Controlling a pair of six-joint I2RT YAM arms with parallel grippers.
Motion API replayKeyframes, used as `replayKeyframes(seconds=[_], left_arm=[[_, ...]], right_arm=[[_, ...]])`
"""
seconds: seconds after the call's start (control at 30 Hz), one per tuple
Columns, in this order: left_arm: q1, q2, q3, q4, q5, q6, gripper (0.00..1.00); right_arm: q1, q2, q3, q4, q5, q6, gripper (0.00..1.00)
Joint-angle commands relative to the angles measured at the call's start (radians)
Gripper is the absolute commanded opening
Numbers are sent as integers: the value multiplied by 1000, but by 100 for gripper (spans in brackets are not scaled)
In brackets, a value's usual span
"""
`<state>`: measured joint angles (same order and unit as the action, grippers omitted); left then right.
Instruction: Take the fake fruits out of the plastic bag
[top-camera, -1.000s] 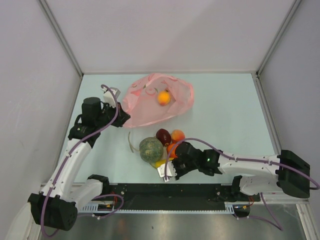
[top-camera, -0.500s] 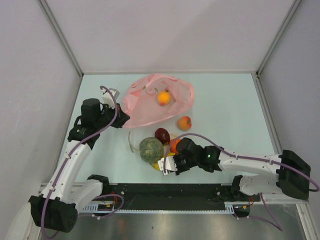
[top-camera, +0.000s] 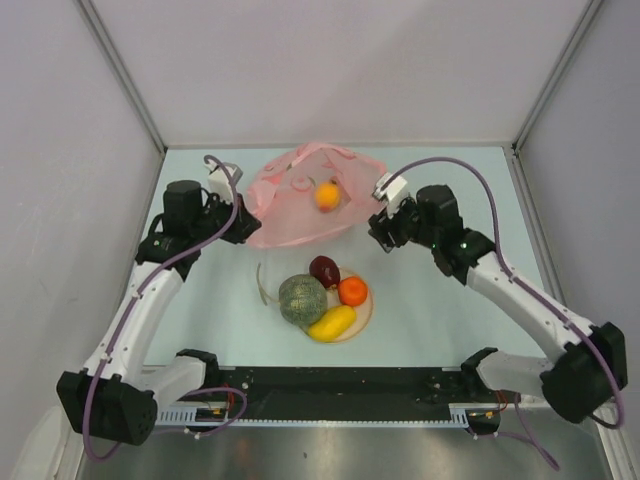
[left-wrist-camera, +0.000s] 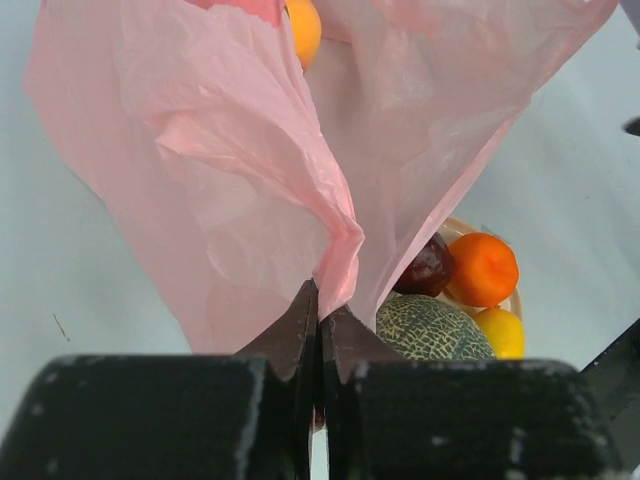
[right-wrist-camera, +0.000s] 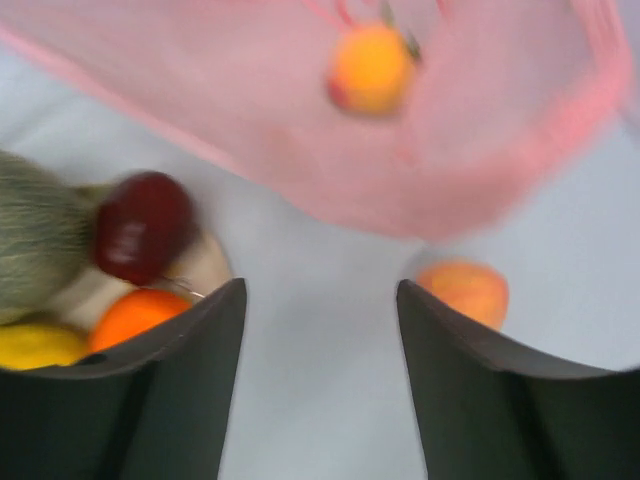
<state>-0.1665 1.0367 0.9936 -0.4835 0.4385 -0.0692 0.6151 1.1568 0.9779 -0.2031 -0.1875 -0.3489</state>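
Note:
I need to pick up the peach-coloured fruit next with my right gripper by its round sides, so its bottom stays free to rest on the plate.
The pink plastic bag (top-camera: 300, 210) lies at the back of the table with one peach-orange fruit (top-camera: 326, 195) still inside. My left gripper (top-camera: 243, 228) is shut on the bag's left edge; the left wrist view shows the film (left-wrist-camera: 250, 180) pinched between the closed tips (left-wrist-camera: 320, 315). My right gripper (top-camera: 380, 235) hangs open by the bag's right side with nothing between its fingers (right-wrist-camera: 320, 295). A peach-coloured fruit (right-wrist-camera: 462, 290) lies on the table just beside its right finger. The melon (top-camera: 302, 299), apple (top-camera: 325, 271), orange (top-camera: 352, 291) and yellow fruit (top-camera: 332, 323) sit together in front of the bag.
The four fruits rest on a cream plate (top-camera: 366, 310) near the front middle of the table. Grey side walls close the table in on the left, right and back. The arm bases stand along the near edge.
My right gripper left the plate, swung back to the bag's right side and opened. A peach-coloured fruit moved off the plate onto the table. The left gripper kept its hold.

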Motion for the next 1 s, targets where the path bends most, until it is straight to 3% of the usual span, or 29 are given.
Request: replayKeyframes(seconds=[0.0,0.1,0.23,0.5,0.7,0.87,0.97], left_arm=[[9,65,80,-9,60,55,6],[9,134,120,-18,71,94,6],[9,213,174,-38,39,140,6],[9,335,264,-41,23,166,5],[9,382,298,-33,19,157,5],[9,381,300,-35,20,160,5],[7,378,292,-26,20,149,4]], right_arm=[[-184,136,-2,-73,-43,176,80],[-273,213,1,5,-47,146,99],[-374,349,74,149,0,140,100],[-485,691,231,133,86,160,100],[-537,779,281,248,115,201,82],[-523,823,320,209,123,145,86],[-528,827,321,208,120,130,76]])
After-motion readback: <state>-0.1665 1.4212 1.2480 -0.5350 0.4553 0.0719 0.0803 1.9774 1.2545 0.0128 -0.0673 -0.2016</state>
